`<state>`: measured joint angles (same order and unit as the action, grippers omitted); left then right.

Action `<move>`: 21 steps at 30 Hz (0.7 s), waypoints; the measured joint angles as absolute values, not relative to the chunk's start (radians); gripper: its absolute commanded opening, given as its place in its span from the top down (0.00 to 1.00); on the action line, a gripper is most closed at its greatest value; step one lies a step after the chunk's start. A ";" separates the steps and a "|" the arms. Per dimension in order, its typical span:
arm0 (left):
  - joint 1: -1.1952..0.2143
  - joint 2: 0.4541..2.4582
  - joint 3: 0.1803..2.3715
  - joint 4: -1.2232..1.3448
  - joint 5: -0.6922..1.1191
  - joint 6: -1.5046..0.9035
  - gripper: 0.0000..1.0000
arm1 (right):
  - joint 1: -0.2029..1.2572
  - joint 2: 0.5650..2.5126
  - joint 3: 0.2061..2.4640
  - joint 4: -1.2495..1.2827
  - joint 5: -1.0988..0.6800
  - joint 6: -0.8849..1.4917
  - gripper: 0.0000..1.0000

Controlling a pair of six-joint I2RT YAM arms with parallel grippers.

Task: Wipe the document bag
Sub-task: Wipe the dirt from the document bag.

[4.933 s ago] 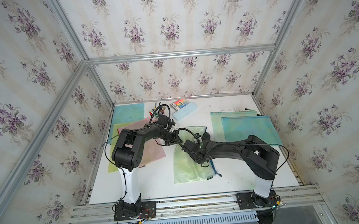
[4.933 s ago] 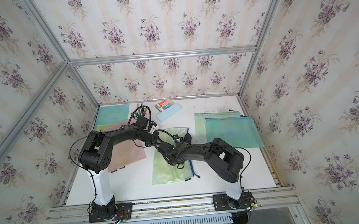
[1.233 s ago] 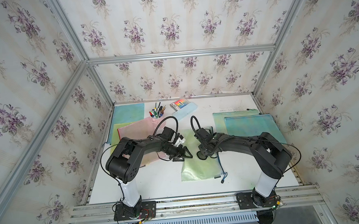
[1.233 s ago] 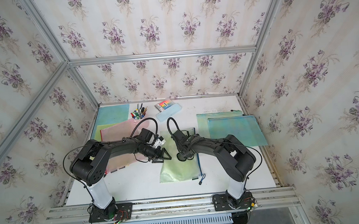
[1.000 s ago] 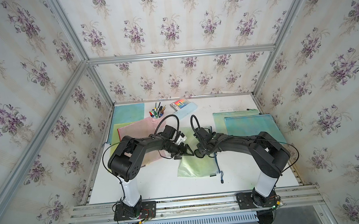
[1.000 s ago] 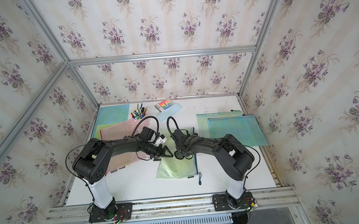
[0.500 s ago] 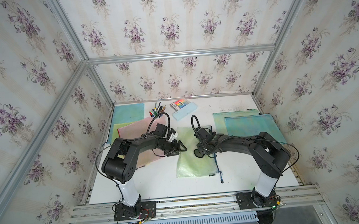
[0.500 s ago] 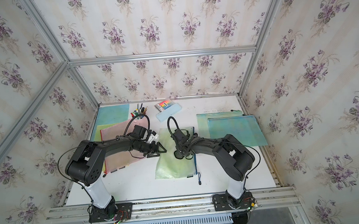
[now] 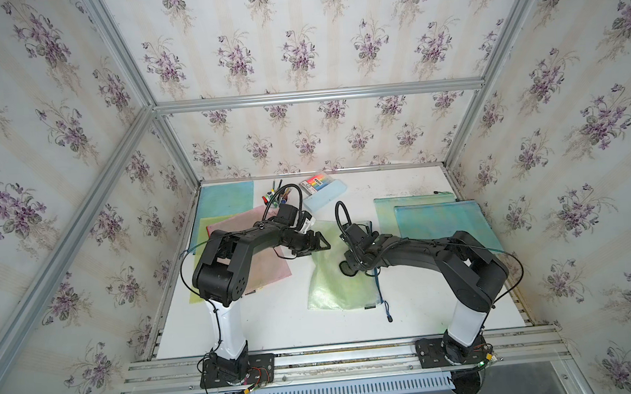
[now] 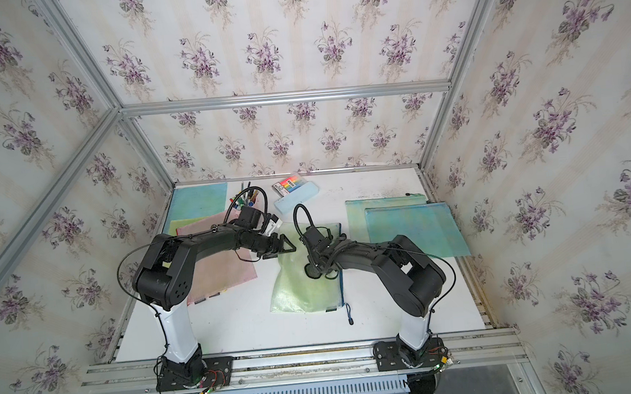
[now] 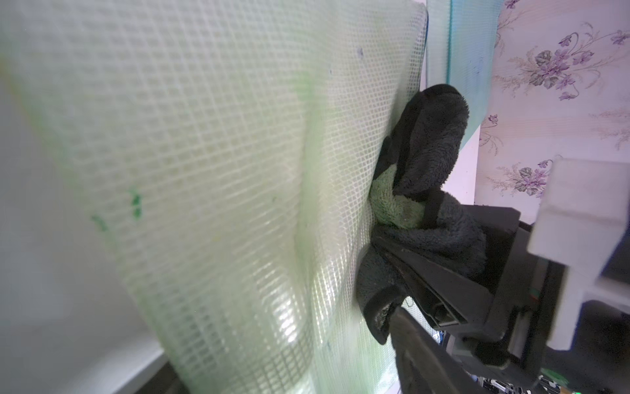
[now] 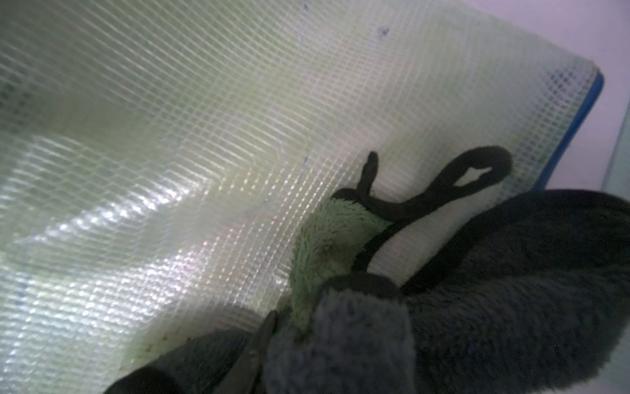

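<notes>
My left gripper pinches the document bag at the edge opposite the blue zipper next, so the bag's mesh side stays open to wipe.
The document bag [image 9: 335,284] [image 10: 301,288], pale green mesh with a blue zipper edge, lies rumpled at mid-table. My right gripper [image 9: 350,267] [image 10: 314,271] is shut on a dark cloth [image 12: 477,290] and presses it onto the bag's far half. The cloth has a green-stained patch [image 12: 327,238] against the mesh [image 12: 204,136]. My left gripper [image 9: 320,245] [image 10: 286,248] stands open at the bag's far left edge, close to the right one. In the left wrist view the mesh [image 11: 204,170] bulges beside the cloth [image 11: 433,136], and green smears show on it.
Pink and yellow bags [image 9: 262,266] lie under the left arm, with a blue one [image 9: 226,198] behind. A pen cup [image 9: 278,197] and a marker case [image 9: 323,189] stand at the back. Two teal bags [image 9: 441,223] lie at the right. The zipper cord [image 9: 385,309] trails toward the front.
My left gripper has drawn back toward the far side along the bag's left edge. The bag's near end has shifted slightly left. The right gripper and cloth have barely moved.
</notes>
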<state>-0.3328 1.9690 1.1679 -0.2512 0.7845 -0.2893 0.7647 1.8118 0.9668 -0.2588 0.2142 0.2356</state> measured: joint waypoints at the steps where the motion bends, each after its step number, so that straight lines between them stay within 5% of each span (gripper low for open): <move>1: -0.332 1.969 1.168 -0.252 0.783 -0.287 0.29 | 0.764 1.812 0.968 -0.260 0.214 0.236 0.58; 9: -0.329 1.870 1.016 -0.208 0.898 -0.303 0.55 | 0.758 1.821 0.982 -0.262 0.197 0.236 0.57; 21: -0.289 1.750 0.937 -0.072 0.995 -0.385 0.46 | 0.757 1.845 0.993 -0.210 0.176 0.235 0.54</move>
<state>-0.2893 1.7500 0.9375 -0.0723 0.9955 -0.3847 0.7570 1.8454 0.9928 -0.2104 0.1761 0.2348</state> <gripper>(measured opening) 0.540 0.453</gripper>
